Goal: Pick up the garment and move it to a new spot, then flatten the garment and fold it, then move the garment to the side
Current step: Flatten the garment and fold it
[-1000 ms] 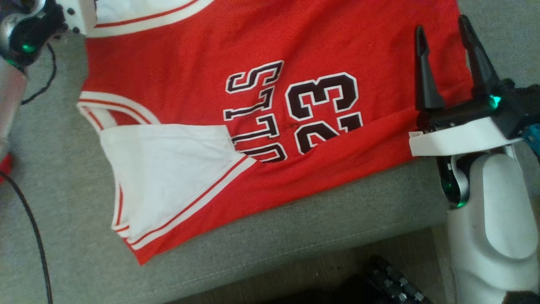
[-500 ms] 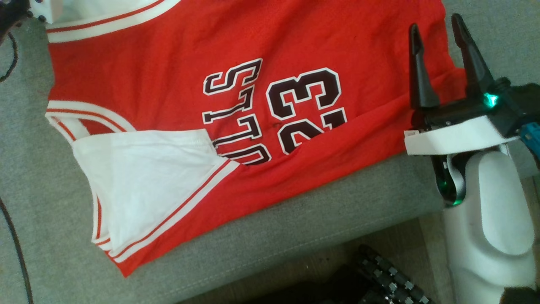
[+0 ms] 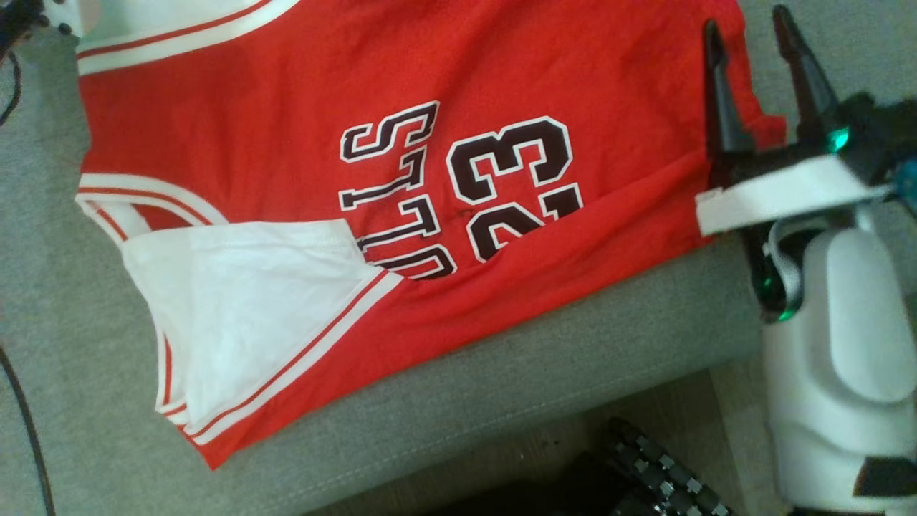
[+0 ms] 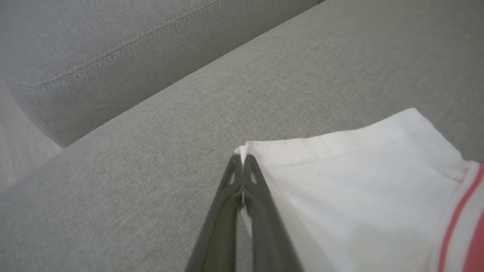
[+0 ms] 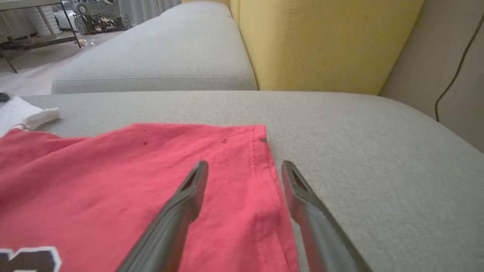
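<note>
Next, my right gripper takes hold of the red jersey by its bottom hem edge (image 3: 756, 125) (image 5: 267, 190) to fold the jersey's side over.
The garment (image 3: 286, 129) is a red jersey with white trim and dark "23" lettering, lying on the grey sofa seat (image 3: 501, 373) with its near side folded over the front. A white inner flap is folded over at its lower left. My left gripper (image 4: 242, 160) is shut on the corner of a white part of the garment (image 4: 359, 181), and a sliver of cloth shows between the fingers. My right gripper (image 3: 745, 25) stands open over the garment's right hem. In the right wrist view the right gripper (image 5: 245, 166) straddles the hem edge of the red cloth (image 5: 113, 181), with one finger above the fabric and one above the bare seat.
The seat's front edge runs along the bottom of the head view, with floor and a black wheeled base (image 3: 659, 473) below it. A dark cable (image 3: 29, 430) lies at the left. A yellow cushion (image 5: 321, 41) and a second cable (image 5: 453, 68) stand behind the seat.
The left gripper has shut on the garment's white corner. The head view has shifted, so the garment sits further left in it. The right gripper has edged up over the hem, still open.
</note>
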`<state>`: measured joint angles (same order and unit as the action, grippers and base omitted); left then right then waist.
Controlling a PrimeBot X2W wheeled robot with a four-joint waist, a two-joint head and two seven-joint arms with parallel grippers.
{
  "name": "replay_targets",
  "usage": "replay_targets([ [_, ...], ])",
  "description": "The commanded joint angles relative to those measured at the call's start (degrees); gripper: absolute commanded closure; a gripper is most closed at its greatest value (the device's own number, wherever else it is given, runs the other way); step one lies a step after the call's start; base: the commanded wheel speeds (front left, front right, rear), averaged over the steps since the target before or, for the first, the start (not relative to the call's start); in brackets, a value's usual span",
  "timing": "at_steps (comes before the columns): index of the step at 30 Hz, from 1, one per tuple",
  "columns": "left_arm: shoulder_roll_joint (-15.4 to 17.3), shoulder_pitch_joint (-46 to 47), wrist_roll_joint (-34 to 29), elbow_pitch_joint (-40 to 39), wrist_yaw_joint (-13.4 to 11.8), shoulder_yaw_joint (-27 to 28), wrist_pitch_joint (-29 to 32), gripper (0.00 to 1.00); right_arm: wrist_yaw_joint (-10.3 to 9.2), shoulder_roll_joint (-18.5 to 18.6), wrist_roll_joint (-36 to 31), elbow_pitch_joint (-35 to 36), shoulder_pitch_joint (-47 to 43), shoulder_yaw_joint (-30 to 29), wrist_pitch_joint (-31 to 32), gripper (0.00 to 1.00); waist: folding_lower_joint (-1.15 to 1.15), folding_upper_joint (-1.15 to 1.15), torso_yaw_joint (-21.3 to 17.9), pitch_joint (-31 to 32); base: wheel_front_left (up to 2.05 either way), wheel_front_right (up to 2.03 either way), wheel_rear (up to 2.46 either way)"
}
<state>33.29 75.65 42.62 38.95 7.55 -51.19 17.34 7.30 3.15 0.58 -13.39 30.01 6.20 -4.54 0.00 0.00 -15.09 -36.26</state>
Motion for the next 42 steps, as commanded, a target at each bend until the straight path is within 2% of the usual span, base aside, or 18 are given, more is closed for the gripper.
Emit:
replay_targets([
  [1, 2.2, 3.1, 0.3, -0.9, -0.1, 1.9, -1.5, 1.00, 0.19, -0.3, 0.9, 0.9, 1.3, -0.1, 2.4, 0.00, 0.00, 0.00, 0.4, 0.3, 0.00, 0.00, 0.00],
  [5, 1.6, 3.6, 0.3, -0.4, -0.1, 0.8, -6.4, 1.00, 0.19, -0.3, 0.2, -2.1, 8.0, -3.4, 12.3, 0.00, 0.00, 0.00, 1.8, 0.7, 0.00, 0.00, 0.00],
  [13, 0.6, 4.3, 1.8, 0.0, -0.1, -2.7, -9.9, 1.00, 0.19, -0.3, -4.7, -10.4, 20.1, -7.2, 29.3, 0.00, 0.00, 0.00, 4.1, 1.2, 0.00, 0.00, 0.00],
  [22, 0.4, 5.6, 3.8, -0.8, -0.1, -7.1, -11.4, 1.00, 0.19, -0.3, -6.5, -17.2, 27.4, -10.4, 35.4, 0.00, 0.00, 0.00, 5.5, 1.3, 0.00, 0.00, 0.00],
  [31, 0.4, 7.1, 6.0, -0.5, -0.1, -11.2, -12.3, 1.00, 0.19, -0.3, -9.6, -22.8, 33.3, -10.2, 38.0, 0.00, 0.00, 0.00, 6.4, 1.1, 0.00, 0.00, 0.00],
  [42, 0.0, 8.2, 9.1, 0.4, -0.1, -14.7, -14.0, 1.00, 0.19, 0.6, -13.4, -26.7, 35.8, -13.5, 40.6, 0.01, 0.00, 0.00, 7.5, 1.3, 0.00, 0.00, 0.00],
])
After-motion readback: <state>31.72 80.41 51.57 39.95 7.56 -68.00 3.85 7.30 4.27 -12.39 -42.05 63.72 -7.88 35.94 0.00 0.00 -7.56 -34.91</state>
